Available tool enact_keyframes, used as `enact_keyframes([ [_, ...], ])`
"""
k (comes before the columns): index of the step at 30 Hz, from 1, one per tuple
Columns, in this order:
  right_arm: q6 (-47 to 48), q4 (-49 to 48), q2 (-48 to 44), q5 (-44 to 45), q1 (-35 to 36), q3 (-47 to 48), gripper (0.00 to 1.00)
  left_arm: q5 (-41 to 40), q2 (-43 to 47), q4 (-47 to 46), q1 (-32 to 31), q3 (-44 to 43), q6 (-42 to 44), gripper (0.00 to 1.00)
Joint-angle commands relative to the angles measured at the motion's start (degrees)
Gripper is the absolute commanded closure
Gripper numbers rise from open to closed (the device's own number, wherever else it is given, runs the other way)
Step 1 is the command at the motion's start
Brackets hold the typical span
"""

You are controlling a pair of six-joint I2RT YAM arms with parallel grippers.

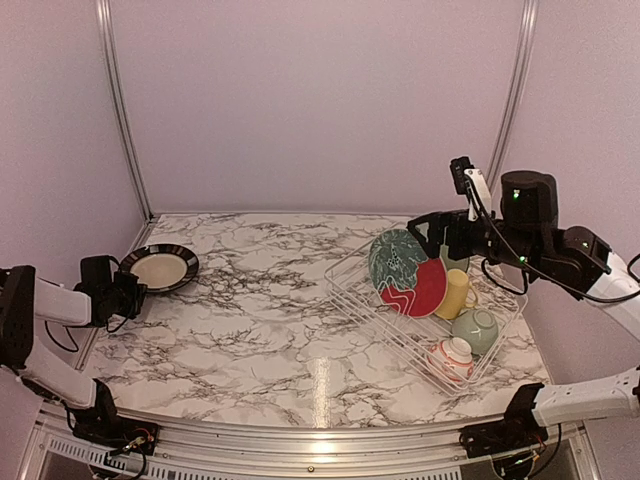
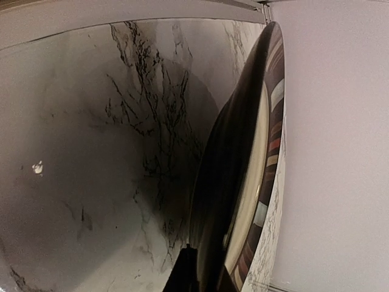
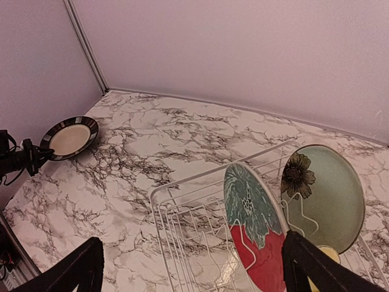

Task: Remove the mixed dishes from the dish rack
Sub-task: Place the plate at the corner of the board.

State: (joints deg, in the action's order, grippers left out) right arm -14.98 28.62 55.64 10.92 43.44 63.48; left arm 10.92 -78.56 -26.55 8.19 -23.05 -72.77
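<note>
My left gripper brings the plate about 8 cm outward and about 3 cm down next and only then releases it. The bottom of the cream plate [image 1: 160,267] shows above its shadow on the marble, so it would drop if released now.
The black-rimmed cream plate [image 1: 160,267] lies low at the table's far left. My left gripper [image 1: 128,288] is shut on its near rim. The left wrist view shows the plate edge-on [image 2: 255,152] between my fingers [image 2: 185,271]. The white wire dish rack [image 1: 395,335] stands at the right. It holds the red-and-teal floral plate [image 1: 405,272] upright, the yellow mug [image 1: 453,293], the pale green bowl [image 1: 475,330] and the small white-and-red bowl [image 1: 452,358]. My right gripper [image 1: 428,238] hangs open above the floral plate [image 3: 255,225]. The pale green plate [image 3: 325,194] stands behind it.
Purple walls close the back and both sides, with metal corner posts [image 1: 120,110]. The marble table [image 1: 270,320] spreads between the cream plate and the rack. The rack's near-left part [image 3: 194,231] holds no dishes. The right arm's cables [image 1: 500,270] hang over the rack's far corner.
</note>
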Motion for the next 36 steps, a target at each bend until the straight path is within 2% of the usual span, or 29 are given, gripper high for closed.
enact_keyframes([
  [1, -1.24, 3.35, 0.64, 0.3, -0.14, 2.7, 0.02, 5.38, -8.94, -22.88, 0.12, -7.76, -2.49, 1.0],
  [4, -1.65, 3.77, 1.53, -0.72, -0.19, 3.87, 0.01, 5.02, -14.21, -26.1, 0.25, -10.04, -2.27, 1.0],
  [12, -2.27, 4.97, 3.68, -0.39, -0.2, 5.47, 0.01, 5.05, -22.08, -26.72, 0.34, -13.77, -1.87, 1.0],
  [19, -1.75, 4.6, 5.31, 0.94, -0.19, 6.42, 0.02, 6.81, -25.57, -27.02, 0.27, -14.46, -0.48, 0.97],
  [21, -1.61, 5.11, 6.26, 0.67, -0.2, 7.58, 0.02, 7.55, -25.35, -27.45, 0.27, -14.08, -0.08, 0.89],
  [22, -1.53, 5.44, 6.81, 0.46, -0.2, 8.28, 0.01, 8.43, -25.14, -27.09, 0.12, -14.17, 0.68, 0.8],
  [24, -1.17, 6.03, 7.89, 0.0, -0.2, 9.55, 0.01, 9.78, -24.38, -23.38, 0.21, -14.53, 2.39, 0.54],
  [29, -0.29, 7.66, 9.65, -0.37, -0.24, 11.64, 0.02, 9.28, -19.29, -16.54, 0.56, -11.2, 6.28, 0.09],
  [30, -0.16, 7.61, 9.66, -0.22, -0.21, 11.5, 0.02, 8.33, -17.5, -15.29, 0.59, -10.06, 7.08, 0.02],
  [36, 1.33, 8.02, 10.02, 1.76, -0.29, 11.3, 0.02, 6.07, -9.03, -5.0, 0.56, -5.72, 12.34, 0.01],
])
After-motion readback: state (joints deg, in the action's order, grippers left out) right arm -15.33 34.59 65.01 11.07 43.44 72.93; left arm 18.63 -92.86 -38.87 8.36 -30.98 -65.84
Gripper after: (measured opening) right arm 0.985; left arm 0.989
